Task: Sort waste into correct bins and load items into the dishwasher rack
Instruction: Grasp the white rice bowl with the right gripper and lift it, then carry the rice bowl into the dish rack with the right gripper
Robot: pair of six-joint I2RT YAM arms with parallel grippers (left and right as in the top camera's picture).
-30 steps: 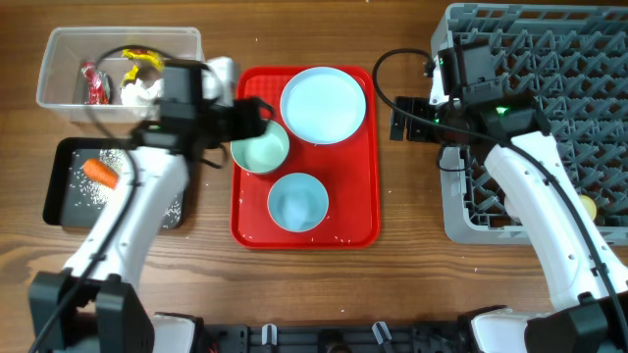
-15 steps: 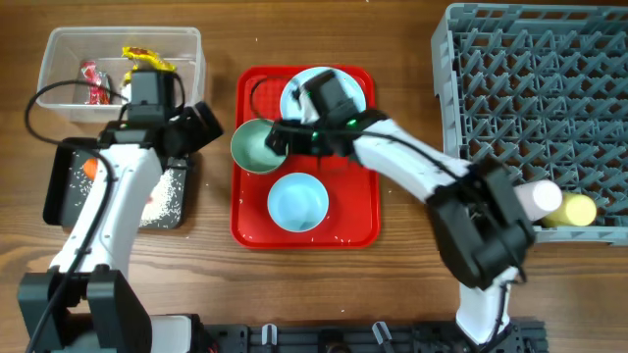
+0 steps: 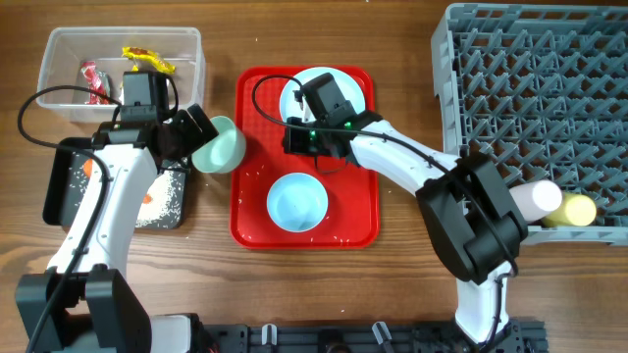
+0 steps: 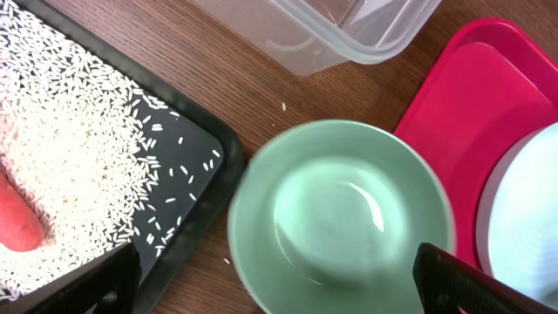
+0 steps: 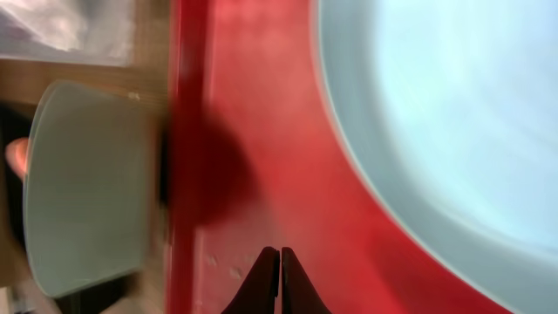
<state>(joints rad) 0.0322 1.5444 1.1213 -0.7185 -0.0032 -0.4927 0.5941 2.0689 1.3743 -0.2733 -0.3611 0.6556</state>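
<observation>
My right gripper's fingers are shut beside the tipped bowl. Next my right gripper reopens them, then lowers and closes on the bowl's tray-side rim.
A pale-green bowl (image 3: 220, 145) stands tipped on its side just off the red tray's left edge, blurred in the left wrist view (image 4: 340, 214). My left gripper (image 3: 202, 139) is open wide with this bowl in front of its fingers (image 4: 488, 283), which do not touch it. My right gripper (image 3: 290, 139) is shut and empty, low over the red tray between the tipped bowl (image 5: 87, 183) and the plate (image 5: 453, 113). A second bowl (image 3: 297, 201) sits on the tray. The plate (image 3: 348, 108) is partly hidden by the right arm. The black tray (image 3: 69, 201) holds rice (image 4: 61, 131) and a carrot stick (image 4: 13, 218).
The clear tub (image 3: 59, 49) at the back left holds wrappers (image 3: 93, 80). The grey dishwasher rack (image 3: 530, 108) fills the right side, with a yellow cup (image 3: 579, 210) and a pale cup (image 3: 546, 199) at its front edge. The red tray (image 3: 358, 221) lies mid-table.
The bowl has slid left off the tray's edge and tipped up toward my left gripper. The right gripper has shut. The left gripper has opened fully.
</observation>
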